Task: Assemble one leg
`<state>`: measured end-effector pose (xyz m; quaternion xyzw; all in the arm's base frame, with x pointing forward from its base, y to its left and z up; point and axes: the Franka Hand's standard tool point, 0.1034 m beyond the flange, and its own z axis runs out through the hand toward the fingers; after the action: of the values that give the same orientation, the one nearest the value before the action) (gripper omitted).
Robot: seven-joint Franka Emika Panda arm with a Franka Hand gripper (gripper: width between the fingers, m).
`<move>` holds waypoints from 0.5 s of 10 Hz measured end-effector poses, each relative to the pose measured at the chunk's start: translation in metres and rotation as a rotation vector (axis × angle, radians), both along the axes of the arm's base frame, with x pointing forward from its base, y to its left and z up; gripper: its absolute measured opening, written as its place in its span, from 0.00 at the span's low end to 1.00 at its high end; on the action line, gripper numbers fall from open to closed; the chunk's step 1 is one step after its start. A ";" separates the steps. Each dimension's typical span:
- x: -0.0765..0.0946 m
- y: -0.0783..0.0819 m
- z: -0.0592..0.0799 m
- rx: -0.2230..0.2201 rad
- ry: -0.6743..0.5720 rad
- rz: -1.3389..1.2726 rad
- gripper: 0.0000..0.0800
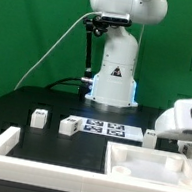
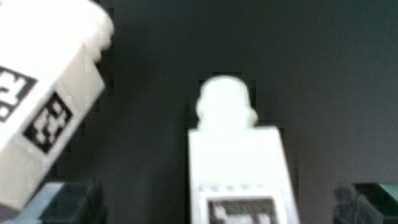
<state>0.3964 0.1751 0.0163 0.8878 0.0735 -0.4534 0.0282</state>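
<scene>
My gripper grabs the leg by its tagged square body (image 2: 242, 203) next, so the leg's rounded peg stays free to enter the white panel.
In the wrist view a white leg (image 2: 235, 160) with a rounded peg at one end lies on the black table. It sits between my two dark fingertips (image 2: 64, 205), with a gap on each side. My gripper (image 2: 217, 204) is open and touches nothing. A second white tagged block (image 2: 50, 95) lies close beside it. In the exterior view my gripper (image 1: 183, 145) is low at the right, behind the large flat white panel (image 1: 168, 173). The leg under it is hidden there. Two more legs (image 1: 40, 118) (image 1: 67, 126) lie at the left.
The marker board (image 1: 107, 127) lies in front of the robot base (image 1: 113, 77). A small white block (image 1: 150, 137) sits just beside my hand. The long white border frame (image 1: 2, 145) runs along the front and left.
</scene>
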 end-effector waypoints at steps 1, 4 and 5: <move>0.004 0.001 -0.005 -0.002 0.027 -0.002 0.81; 0.006 0.001 -0.009 0.003 0.008 -0.005 0.81; 0.005 0.001 -0.010 0.003 0.009 -0.005 0.81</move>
<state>0.4017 0.1766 0.0068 0.8860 0.0719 -0.4574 0.0256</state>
